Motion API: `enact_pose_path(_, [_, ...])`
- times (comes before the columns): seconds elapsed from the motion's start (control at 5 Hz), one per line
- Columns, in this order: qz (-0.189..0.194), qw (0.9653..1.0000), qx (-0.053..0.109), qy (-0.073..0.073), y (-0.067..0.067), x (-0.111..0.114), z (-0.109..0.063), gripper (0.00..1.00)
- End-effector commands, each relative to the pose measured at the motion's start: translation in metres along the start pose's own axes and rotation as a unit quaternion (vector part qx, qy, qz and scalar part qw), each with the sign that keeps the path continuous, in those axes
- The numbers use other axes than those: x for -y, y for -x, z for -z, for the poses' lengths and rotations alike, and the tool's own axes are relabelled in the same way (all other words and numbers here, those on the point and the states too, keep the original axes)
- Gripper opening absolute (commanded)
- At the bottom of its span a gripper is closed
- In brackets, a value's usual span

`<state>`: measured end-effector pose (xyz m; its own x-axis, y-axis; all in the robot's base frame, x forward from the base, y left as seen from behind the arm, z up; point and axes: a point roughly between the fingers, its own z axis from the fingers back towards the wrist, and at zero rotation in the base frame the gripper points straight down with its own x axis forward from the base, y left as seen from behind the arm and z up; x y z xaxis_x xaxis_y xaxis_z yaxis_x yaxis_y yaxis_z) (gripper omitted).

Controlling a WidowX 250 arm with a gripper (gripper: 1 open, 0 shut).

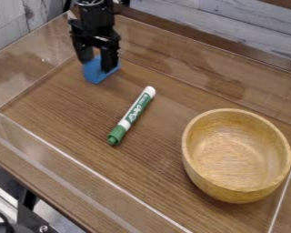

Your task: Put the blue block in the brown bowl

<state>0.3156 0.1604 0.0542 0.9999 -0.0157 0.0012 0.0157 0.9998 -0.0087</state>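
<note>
My gripper needs to grab the blue block by its upper part [98, 64] next. Then it needs to put the block in the brown bowl [236, 153].
The blue block [99, 74] lies on the wooden table at the upper left. My black gripper [95, 59] points straight down over it, open, with one finger on each side of the block's upper part; its top is partly hidden between the fingers [110, 59]. The block rests on the table. The brown bowl [236, 153] sits empty at the lower right, far from the gripper.
A green-and-white marker pen [132, 115] lies diagonally in the middle of the table [63, 118], between block and bowl. Clear low walls border the table on the left and front. A grey plank wall rises behind.
</note>
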Motion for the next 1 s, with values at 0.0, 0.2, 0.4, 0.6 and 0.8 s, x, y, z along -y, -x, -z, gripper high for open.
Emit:
enact_pose_path(0.0, [-0.006, 0.9993, 0.034, -0.013, -0.012, -0.011, -0.013, 1.0])
enact_pose_path(0.2, [-0.005, 0.9992, 0.037, -0.009, -0.015, -0.012, -0.007, 1.0])
enact_pose_path(0.4, [-0.004, 0.9991, 0.042, -0.006, -0.018, -0.012, -0.001, 1.0])
enact_pose_path(0.6, [-0.003, 0.999, 0.045, -0.002, -0.02, -0.013, 0.004, 1.0])
enact_pose_path(0.8, [-0.002, 0.9988, 0.048, 0.002, -0.021, -0.012, 0.007, 0.0])
